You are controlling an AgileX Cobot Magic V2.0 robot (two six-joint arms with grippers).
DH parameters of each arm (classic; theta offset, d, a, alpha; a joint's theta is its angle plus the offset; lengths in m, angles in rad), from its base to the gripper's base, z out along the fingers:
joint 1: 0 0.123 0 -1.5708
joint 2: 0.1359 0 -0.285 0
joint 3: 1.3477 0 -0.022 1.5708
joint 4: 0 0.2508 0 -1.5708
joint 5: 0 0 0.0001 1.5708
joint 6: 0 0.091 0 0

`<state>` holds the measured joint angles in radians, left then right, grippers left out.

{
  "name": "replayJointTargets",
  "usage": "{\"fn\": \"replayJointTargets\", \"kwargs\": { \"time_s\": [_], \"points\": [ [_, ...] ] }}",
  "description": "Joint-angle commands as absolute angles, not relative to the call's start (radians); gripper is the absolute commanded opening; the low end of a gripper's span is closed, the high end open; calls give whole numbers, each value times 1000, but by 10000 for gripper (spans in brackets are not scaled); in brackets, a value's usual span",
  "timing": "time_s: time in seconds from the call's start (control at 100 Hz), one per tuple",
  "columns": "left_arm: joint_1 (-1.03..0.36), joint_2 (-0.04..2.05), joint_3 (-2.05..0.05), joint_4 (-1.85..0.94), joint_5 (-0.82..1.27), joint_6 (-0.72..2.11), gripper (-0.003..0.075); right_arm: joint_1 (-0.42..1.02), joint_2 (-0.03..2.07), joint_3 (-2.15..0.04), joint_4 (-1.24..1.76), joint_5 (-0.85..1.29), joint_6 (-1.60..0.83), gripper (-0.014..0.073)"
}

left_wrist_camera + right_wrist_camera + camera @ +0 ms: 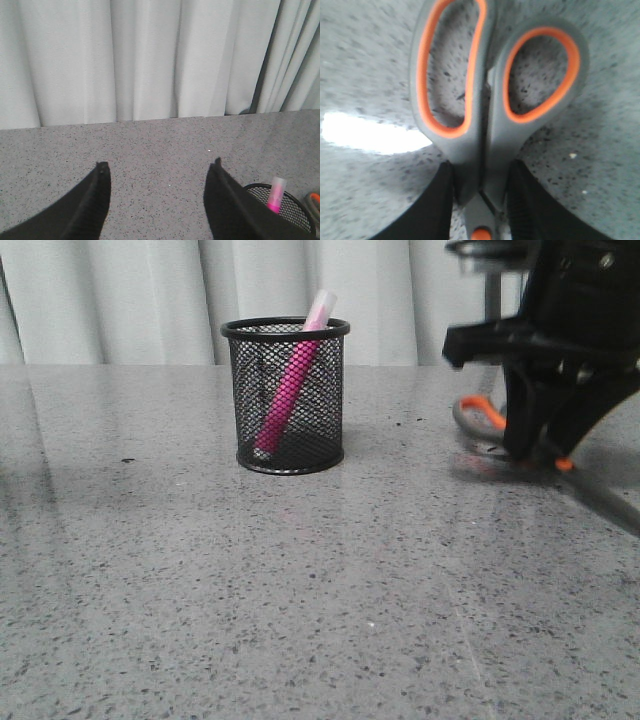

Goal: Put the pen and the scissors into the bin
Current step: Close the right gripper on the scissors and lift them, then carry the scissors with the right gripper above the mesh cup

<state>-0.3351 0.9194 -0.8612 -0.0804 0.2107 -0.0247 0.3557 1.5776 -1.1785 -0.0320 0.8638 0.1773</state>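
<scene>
My right gripper stays closed on the scissors for now, since they are over the table, well short of the black mesh bin. I should raise them about 9 cm and carry them about 14 cm across, over the bin, before letting go.
The black mesh bin stands on the table at the back centre. The pink pen leans inside it, white cap up; bin and pen also show in the left wrist view. The scissors lie at the right, mostly hidden behind my right gripper. In the right wrist view my right gripper is shut on the scissors just above the orange pivot, handles pointing away. My left gripper is open and empty, above the table beside the bin.
A grey speckled table spreads across the front view. White curtains hang behind its far edge.
</scene>
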Motion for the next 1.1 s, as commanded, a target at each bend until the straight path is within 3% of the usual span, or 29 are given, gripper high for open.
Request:
{"fn": "replayJointTargets", "kwargs": {
  "time_s": [0.0,0.29,0.74,1.09],
  "points": [
    [-332,905,-887,-89,127,-31,375,354,1451,-1161,-53,733,170,-72],
    [-332,905,-887,-89,127,-31,375,369,1207,-998,0,292,166,-73],
    [-332,905,-887,-89,127,-31,375,541,1306,-996,0,-503,166,-73],
    [-332,905,-887,-89,127,-31,375,582,1443,-996,-18,-617,166,-73]
  ]
}}
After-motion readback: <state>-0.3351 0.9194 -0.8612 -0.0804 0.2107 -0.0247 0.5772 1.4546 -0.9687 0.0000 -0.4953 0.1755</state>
